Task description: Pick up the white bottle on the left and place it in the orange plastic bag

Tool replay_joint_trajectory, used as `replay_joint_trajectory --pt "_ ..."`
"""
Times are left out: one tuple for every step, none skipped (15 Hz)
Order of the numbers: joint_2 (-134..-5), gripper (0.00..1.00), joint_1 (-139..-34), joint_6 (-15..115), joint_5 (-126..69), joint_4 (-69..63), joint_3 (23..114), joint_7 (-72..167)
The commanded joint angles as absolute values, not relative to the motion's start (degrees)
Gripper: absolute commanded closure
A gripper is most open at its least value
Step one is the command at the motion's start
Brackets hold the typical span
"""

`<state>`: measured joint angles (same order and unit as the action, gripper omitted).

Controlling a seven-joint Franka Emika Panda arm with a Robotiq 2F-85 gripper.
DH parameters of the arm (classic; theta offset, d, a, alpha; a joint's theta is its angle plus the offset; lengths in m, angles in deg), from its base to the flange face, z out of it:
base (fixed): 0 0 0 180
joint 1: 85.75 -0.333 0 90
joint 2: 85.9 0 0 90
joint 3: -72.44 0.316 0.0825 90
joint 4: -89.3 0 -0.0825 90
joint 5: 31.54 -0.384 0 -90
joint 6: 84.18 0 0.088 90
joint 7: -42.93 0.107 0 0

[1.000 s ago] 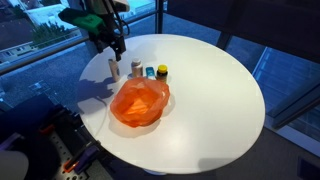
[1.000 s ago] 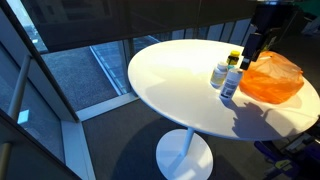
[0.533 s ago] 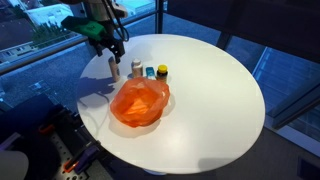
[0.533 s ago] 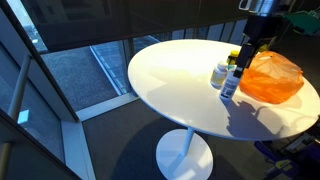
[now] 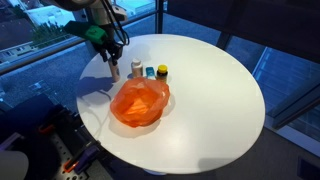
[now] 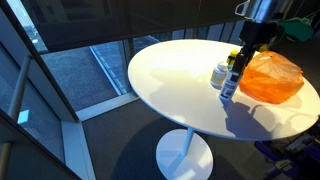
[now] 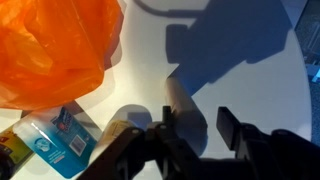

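Note:
My gripper would rise empty if I lifted it now, and the white bottle (image 5: 113, 69) (image 7: 182, 105) would stay standing on the tabletop, as a gap parts it from one finger.
The white bottle (image 5: 113, 69) stands at the left end of a row of small bottles on the round white table (image 5: 210, 90), also seen as the white bottle (image 6: 231, 84). My gripper (image 5: 114, 52) hangs straight over it and reaches down around its top. In the wrist view the white bottle (image 7: 182, 105) sits between the fingers of my gripper (image 7: 196, 110). It lies close against one finger, and a gap shows to the other finger (image 7: 230, 125). The orange plastic bag (image 5: 140, 102) lies crumpled beside the row, in both exterior views (image 6: 272, 78).
Three more small containers stand in the row: another white bottle (image 5: 136, 68), a blue-labelled one (image 5: 149, 72) and a yellow-capped one (image 5: 162, 72). The table edge (image 5: 95, 105) is close by. Glass walls surround the table.
My gripper has come down from above the bottle to around its top. The jaws stand narrower than before. The bottle and bag have not moved.

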<state>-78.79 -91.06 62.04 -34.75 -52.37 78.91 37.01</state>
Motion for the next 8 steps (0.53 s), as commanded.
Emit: replay_joint_trajectory --pt "-78.8 0.81 -91.1 63.3 -33.4 -51.9 78.9 36.7" --pt "-79.2 0.89 -91.0 63.2 -33.6 -52.0 78.9 36.5" --pt "-79.9 0.90 -90.9 62.9 -33.9 -52.0 78.8 36.5" --pt "-80.5 0.90 -90.7 62.3 -34.2 -51.9 78.8 36.4" --pt "-81.2 0.90 -90.6 61.8 -34.3 -51.8 78.6 36.6" --pt "-82.0 0.90 -90.5 61.1 -33.9 -51.5 78.3 37.2" --pt "-82.7 0.90 -90.3 60.5 -33.4 -51.2 77.8 37.8" --pt "-83.4 0.90 -90.1 60.4 -32.9 -51.0 77.3 38.5"
